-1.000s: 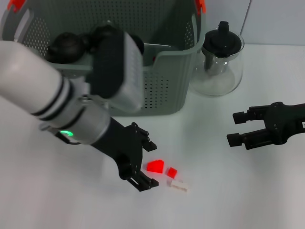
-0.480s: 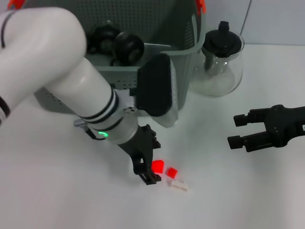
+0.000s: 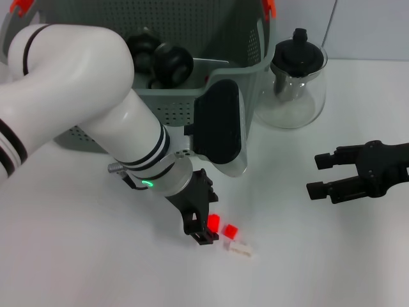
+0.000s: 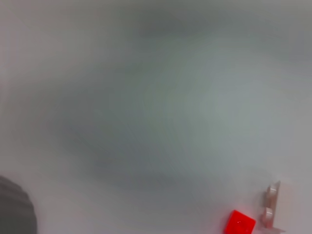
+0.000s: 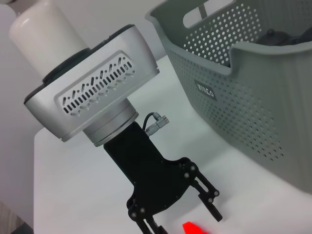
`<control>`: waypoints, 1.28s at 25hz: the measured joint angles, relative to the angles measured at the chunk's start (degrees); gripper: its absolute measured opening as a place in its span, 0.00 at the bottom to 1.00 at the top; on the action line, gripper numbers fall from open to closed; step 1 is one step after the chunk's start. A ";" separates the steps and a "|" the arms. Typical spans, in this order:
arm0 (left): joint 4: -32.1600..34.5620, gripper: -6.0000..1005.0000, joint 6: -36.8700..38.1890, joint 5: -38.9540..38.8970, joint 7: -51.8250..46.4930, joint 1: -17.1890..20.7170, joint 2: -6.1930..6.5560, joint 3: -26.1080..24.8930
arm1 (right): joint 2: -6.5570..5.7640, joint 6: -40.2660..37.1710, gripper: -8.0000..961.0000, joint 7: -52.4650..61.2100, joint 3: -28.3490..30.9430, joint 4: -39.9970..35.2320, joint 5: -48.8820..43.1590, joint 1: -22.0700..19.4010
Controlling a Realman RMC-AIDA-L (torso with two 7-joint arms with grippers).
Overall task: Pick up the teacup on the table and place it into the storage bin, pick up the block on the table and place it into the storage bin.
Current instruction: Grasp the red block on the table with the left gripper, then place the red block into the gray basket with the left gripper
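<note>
The fingers of my left gripper stand on either side of the larger red block in the head view, so it is time to close now and catch it.
The larger red block (image 3: 213,222) lies on the white table near the front, and also shows in the right wrist view (image 5: 194,228). My left gripper (image 3: 205,217) hangs open right over it, one black finger on each side (image 5: 183,222). A smaller red block (image 3: 230,230) and a white block (image 3: 239,249) lie just to its right; the left wrist view shows both (image 4: 240,223) (image 4: 272,204). The grey-green storage bin (image 3: 182,105) stands behind, holding dark rounded pieces (image 3: 171,61); I cannot tell whether one is the teacup. My right gripper (image 3: 314,174) rests open at the right.
A glass teapot with a black lid (image 3: 297,77) stands to the right of the bin. The bin's perforated wall with its dark label (image 5: 207,90) rises close behind the left arm. The left arm's bulky white forearm (image 3: 96,109) covers much of the bin's front.
My left arm has swung in and its gripper has moved right, closing in on the larger red block until its fingers straddle it. The right gripper has stayed put.
</note>
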 joint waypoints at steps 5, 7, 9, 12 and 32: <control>-0.40 0.76 -0.52 0.05 -0.04 0.00 0.00 0.53 | -0.04 -0.03 0.96 0.00 0.00 0.00 -0.04 -0.01; -0.81 0.71 -0.90 0.05 -0.01 0.00 0.00 0.85 | -0.04 -0.02 0.96 0.00 -0.01 0.00 -0.04 -0.02; -1.17 0.56 -1.34 -0.09 0.01 0.03 0.00 1.26 | -0.04 -0.02 0.96 0.00 0.00 0.00 -0.04 -0.02; -1.32 0.44 -2.04 -0.14 -0.02 0.08 -0.05 1.86 | -0.04 -0.04 0.96 0.00 -0.01 0.00 -0.04 -0.02; 4.27 0.29 2.09 -0.78 -2.95 2.18 -0.07 -0.10 | 0.02 -0.46 0.96 -0.70 0.38 0.00 -0.75 -0.02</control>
